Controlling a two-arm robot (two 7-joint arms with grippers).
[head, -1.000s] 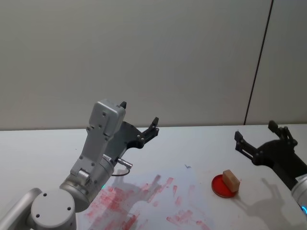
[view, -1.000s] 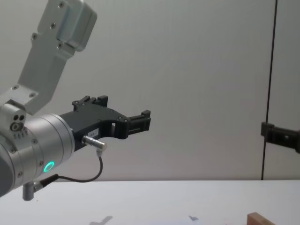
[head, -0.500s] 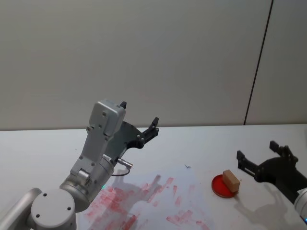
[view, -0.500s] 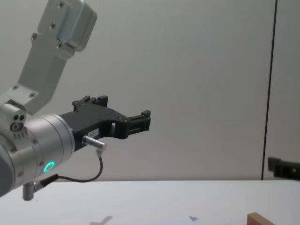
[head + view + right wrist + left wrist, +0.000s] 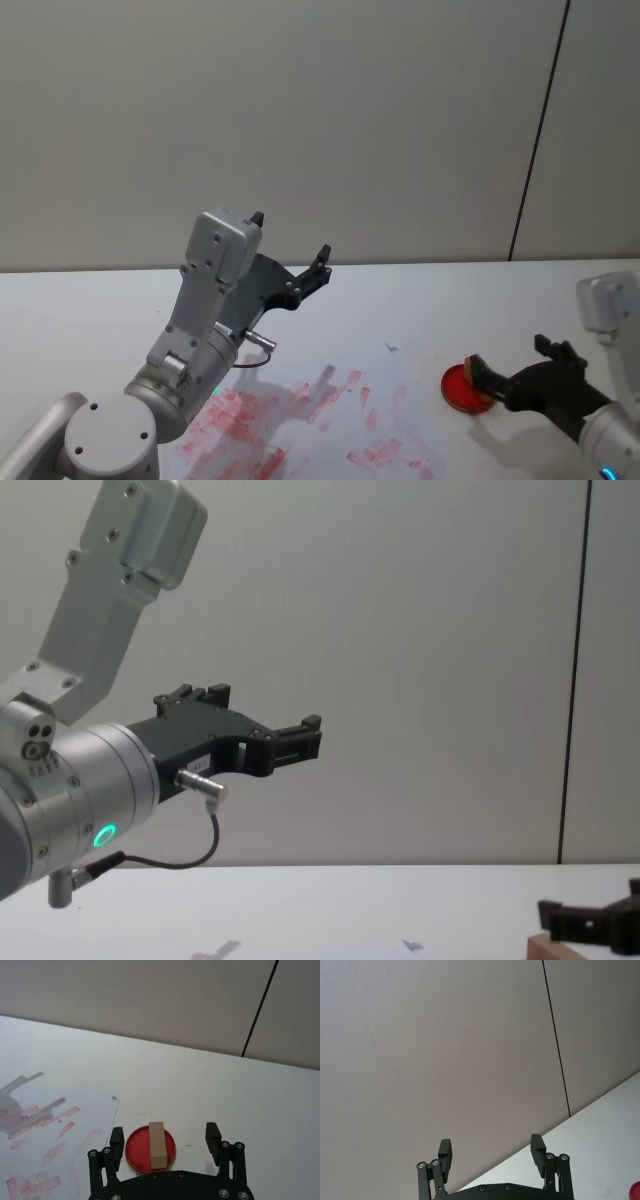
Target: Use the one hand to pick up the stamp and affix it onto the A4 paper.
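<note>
The stamp's base sits on the red ink pad, so my right gripper will next grab its long wooden sides above the ink.
The stamp, a light-brown wooden block, stands on a round red ink pad at the table's right. My right gripper is low over the table and open, its fingers still above the stamp without touching it. In the head view this right gripper covers most of the stamp above the pad. The chest view catches the stamp's top under the right gripper. The A4 paper, smeared with red prints, lies flat left of the pad. My left gripper hangs open, raised above the table's left.
The white table runs back to a plain grey wall with a dark vertical seam. The left arm's grey housing rises over the paper's left part. The paper's corner lies close to the pad.
My right gripper has come down toward the pad, and is now above the stamp. The left arm and the stamp have not moved.
</note>
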